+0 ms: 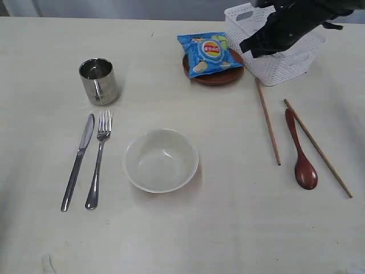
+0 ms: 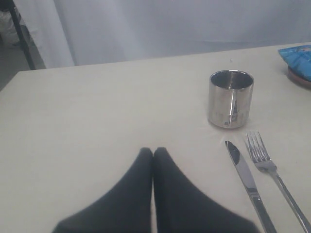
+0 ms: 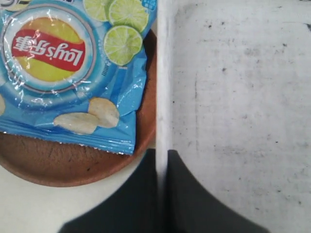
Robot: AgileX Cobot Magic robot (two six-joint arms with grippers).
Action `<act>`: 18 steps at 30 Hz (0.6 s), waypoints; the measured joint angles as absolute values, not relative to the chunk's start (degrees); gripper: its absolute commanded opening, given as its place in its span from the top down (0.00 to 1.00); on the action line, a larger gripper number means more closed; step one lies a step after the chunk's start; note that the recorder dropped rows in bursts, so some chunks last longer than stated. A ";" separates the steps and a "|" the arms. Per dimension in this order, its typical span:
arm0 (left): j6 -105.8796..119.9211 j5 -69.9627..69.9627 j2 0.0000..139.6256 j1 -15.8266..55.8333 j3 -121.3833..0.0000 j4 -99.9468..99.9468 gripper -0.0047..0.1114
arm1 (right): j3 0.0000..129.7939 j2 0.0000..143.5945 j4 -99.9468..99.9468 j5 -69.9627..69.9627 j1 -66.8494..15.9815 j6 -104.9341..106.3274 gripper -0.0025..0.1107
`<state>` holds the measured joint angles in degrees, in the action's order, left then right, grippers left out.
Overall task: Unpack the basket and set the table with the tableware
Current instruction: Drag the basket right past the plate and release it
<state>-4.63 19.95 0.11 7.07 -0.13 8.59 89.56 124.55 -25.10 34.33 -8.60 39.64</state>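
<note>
The white basket stands at an angle beside the brown plate, so it's too early to let go. My right gripper should keep hold of it and move about 11 cm to the left, toward the plate, until the basket sits square to the table's far edge.
The white basket stands at the back right of the table. My right gripper is shut on its left wall; the rim runs between the fingers. The basket's floor is bare. Laid out on the table are the steel cup, knife, fork, off-white bowl, two chopsticks and the wooden spoon. My left gripper is shut and empty, well above the table short of the cup and knife.
A blue chip bag lies on the small brown plate, right beside the basket's left wall. The plate's edge sits close to my right fingers. The basket is near the table's far edge.
</note>
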 measured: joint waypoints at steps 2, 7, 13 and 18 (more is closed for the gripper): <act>-4.63 19.95 0.11 7.07 -0.13 8.59 0.96 | 89.68 124.55 -25.10 34.47 -9.87 40.48 0.98; -4.63 19.95 0.11 7.07 -0.13 8.59 0.96 | 89.77 124.55 -25.45 34.69 -13.04 39.92 0.98; -4.63 19.95 0.11 7.07 -0.13 8.59 0.96 | 89.80 124.55 -25.59 34.69 -15.94 33.02 0.98; -4.63 19.95 0.11 7.07 -0.13 8.59 0.96 | 89.80 124.55 -25.59 34.22 -17.15 18.04 0.98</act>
<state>-4.63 19.95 0.11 7.07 -0.13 8.59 89.80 124.55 -25.59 34.22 -17.15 18.04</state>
